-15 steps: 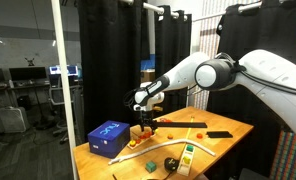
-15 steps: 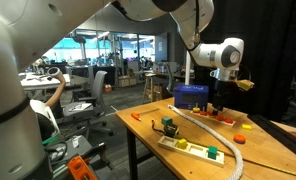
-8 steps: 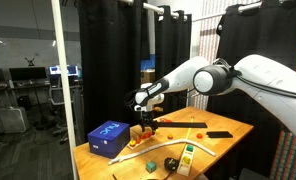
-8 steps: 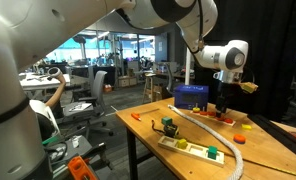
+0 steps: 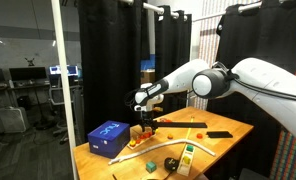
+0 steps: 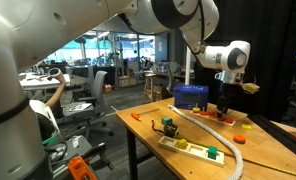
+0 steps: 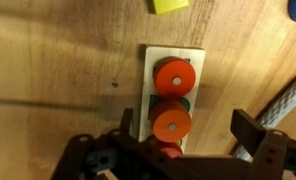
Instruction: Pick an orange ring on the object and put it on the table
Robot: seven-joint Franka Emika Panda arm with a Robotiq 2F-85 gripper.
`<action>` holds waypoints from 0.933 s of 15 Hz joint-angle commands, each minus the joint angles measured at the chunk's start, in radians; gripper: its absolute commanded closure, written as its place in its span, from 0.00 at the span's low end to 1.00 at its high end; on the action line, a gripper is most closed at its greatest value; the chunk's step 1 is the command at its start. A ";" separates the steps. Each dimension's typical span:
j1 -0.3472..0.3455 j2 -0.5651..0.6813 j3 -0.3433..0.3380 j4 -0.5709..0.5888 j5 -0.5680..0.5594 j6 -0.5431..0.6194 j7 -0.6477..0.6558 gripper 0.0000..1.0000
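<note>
My fingers reach down to the middle orange ring's depth on both sides of the pale board, so it is now time to close on that ring.
Orange rings sit on pegs of a small pale board on the table (image 7: 48, 70). In the wrist view one orange ring (image 7: 175, 77) lies farther off. A second orange ring (image 7: 172, 124) lies between my fingers, and a third is half hidden under the gripper body. My gripper (image 7: 187, 125) is open, its fingers straddling the board without touching a ring. In both exterior views the gripper (image 5: 143, 110) (image 6: 223, 98) hovers just above the ring board (image 5: 143, 130) (image 6: 226, 118), which stands next to the blue box (image 5: 109, 137) (image 6: 191, 96).
A yellow block (image 7: 170, 6) lies beyond the board. On the table (image 5: 223, 148) are a long orange-tipped stick (image 5: 180, 124), a flat black object (image 5: 219, 134) and a tape measure. A white braided rope (image 6: 213, 135) and a wooden shape-sorter board lie near the front edge.
The arm's upper links have shifted slightly. The gripper stays above the ring board, still open.
</note>
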 commanded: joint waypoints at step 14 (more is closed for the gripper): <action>0.004 0.066 0.004 0.146 0.003 -0.101 -0.011 0.82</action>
